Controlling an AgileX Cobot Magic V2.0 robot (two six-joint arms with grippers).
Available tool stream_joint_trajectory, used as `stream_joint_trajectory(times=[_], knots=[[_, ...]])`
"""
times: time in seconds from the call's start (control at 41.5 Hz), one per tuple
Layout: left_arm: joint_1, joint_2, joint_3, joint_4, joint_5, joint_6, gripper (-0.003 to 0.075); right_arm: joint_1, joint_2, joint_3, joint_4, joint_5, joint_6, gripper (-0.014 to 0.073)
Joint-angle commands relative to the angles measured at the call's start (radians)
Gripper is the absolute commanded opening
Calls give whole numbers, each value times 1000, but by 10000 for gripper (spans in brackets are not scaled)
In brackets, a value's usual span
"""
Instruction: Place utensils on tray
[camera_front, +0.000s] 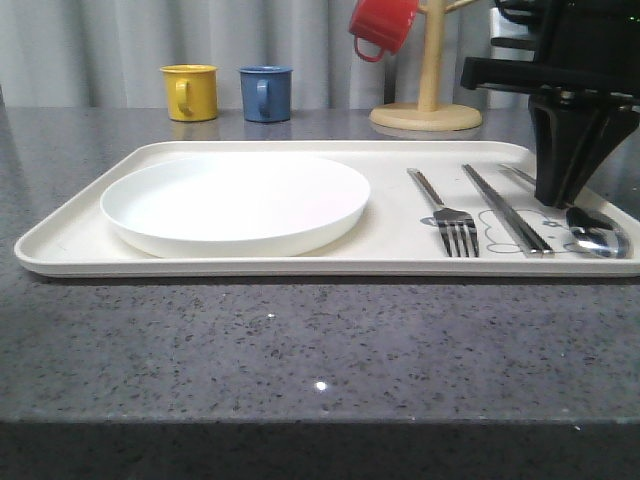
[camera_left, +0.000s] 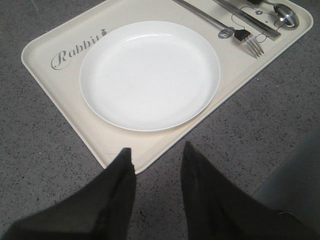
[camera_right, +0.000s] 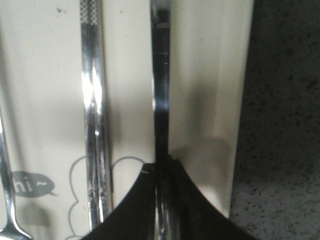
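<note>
The spoon's bowl (camera_front: 598, 236) rests on the cream tray inside the tray's rim. The spoon would settle, so it is time for my right gripper to open.
The cream tray (camera_front: 400, 238) lies across the grey table. On its right part lie a fork (camera_front: 447, 212), a pair of flat chopsticks (camera_front: 505, 208) and a spoon (camera_front: 598, 238), side by side. My right gripper (camera_front: 556, 198) points down at the spoon's handle (camera_right: 160, 90), and in the right wrist view its fingers (camera_right: 142, 200) are shut on the handle, next to the chopsticks (camera_right: 93, 100). The spoon's bowl rests on the tray. My left gripper (camera_left: 156, 152) hangs open and holds nothing above the table, by a corner of the tray (camera_left: 50, 45).
A round white plate (camera_front: 235, 203) takes up the tray's left half. Behind the tray stand a yellow mug (camera_front: 190, 92), a blue mug (camera_front: 266, 93) and a wooden mug tree (camera_front: 428, 100) with a red mug (camera_front: 383, 25) hanging on it.
</note>
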Motion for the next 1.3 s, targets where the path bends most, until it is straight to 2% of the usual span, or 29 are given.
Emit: stream_joint_trajectory(times=[0.0,0.096,0.241,0.337,0.554,0.843,1.108,1.277], knots=[[-8,-2,-28,-12,-70,-8,218,-2,-42,-30,-11,31,11,21],[-8,-2,-28,-12,-70,-8,218,-2,-42,-30,-27,28,11,69],[-8,-2,-28,-12,-70,-8,218,-2,-42,-30,-45,24,9,233],[-8,-2,-28,-12,-70,-8,218,-2,-49,-30,-46,26,-4,288],[-8,-2,-28,-12,-70,-8,218,-2,-148,-30,-46,20,-77,289],[-8,-2,-28,-12,-70,-8,218,-2,-436,6,-46,-27,-235,289],[-8,-2,-28,-12,-70,-8,218,-2,-722,157,-47,-107,-318,289],[-8,-2,-28,-12,-70,-8,218,-2,-893,281,-47,-181,-320,289]])
